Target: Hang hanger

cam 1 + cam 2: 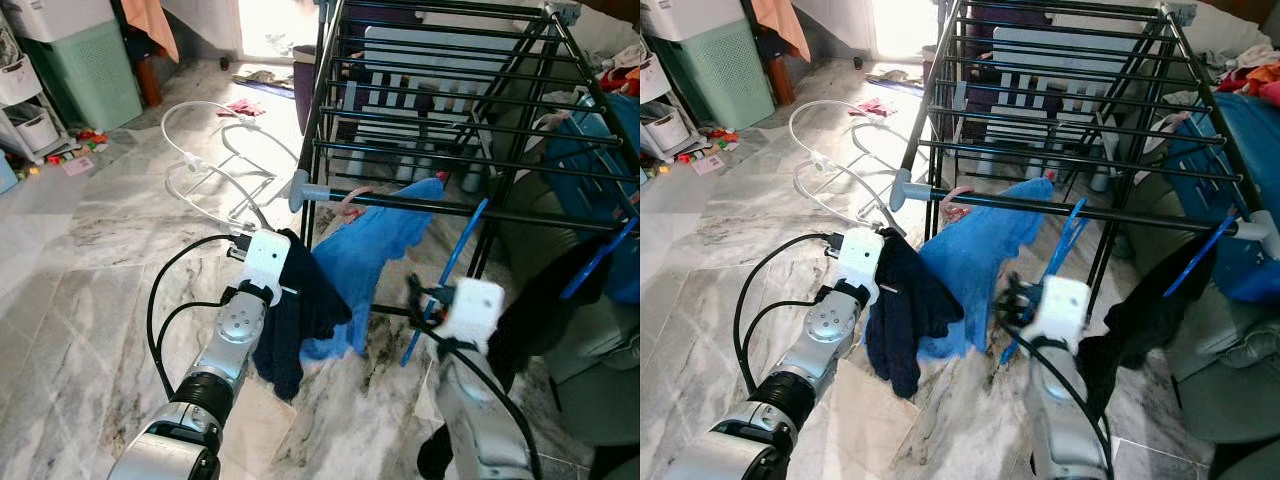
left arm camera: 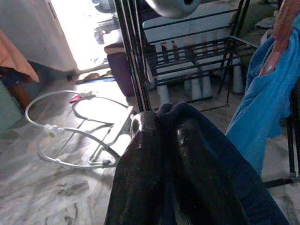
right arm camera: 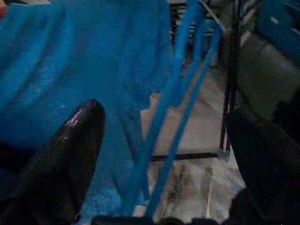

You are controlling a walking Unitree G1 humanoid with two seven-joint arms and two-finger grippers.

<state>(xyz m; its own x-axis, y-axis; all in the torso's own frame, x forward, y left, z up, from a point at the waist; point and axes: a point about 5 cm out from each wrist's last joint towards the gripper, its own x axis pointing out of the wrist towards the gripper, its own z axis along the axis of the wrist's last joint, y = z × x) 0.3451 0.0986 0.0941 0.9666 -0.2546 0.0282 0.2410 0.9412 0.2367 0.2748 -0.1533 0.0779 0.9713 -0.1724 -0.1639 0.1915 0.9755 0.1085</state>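
Note:
The right gripper grabs the blue hanger by its loose lower end next, since the rack's black bar [image 1: 460, 208] crosses close to the blue hanger's top.
A black drying rack [image 1: 480, 212] stands ahead. On its front rail a blue cloth [image 1: 370, 260] hangs from a pink hanger [image 1: 350, 205]. Right of it an empty blue hanger [image 1: 455, 270] hangs from the same rail. My left gripper [image 2: 161, 124] is shut on a dark navy garment [image 1: 300, 310], held low beside the blue cloth. The right gripper [image 1: 415, 295] is open at the blue hanger's lower part. In the right wrist view the hanger's bars [image 3: 178, 103] run between the spread fingers [image 3: 70, 159]. A second blue hanger [image 1: 600, 255] carries a black garment [image 1: 540, 310] at the right.
A white tubular frame [image 1: 215, 160] lies on the marble floor to the left of the rack. A green laundry basket [image 1: 85, 70] stands at the far left. A blue bin [image 1: 600, 150] and a grey cushion [image 1: 590, 370] crowd the right side.

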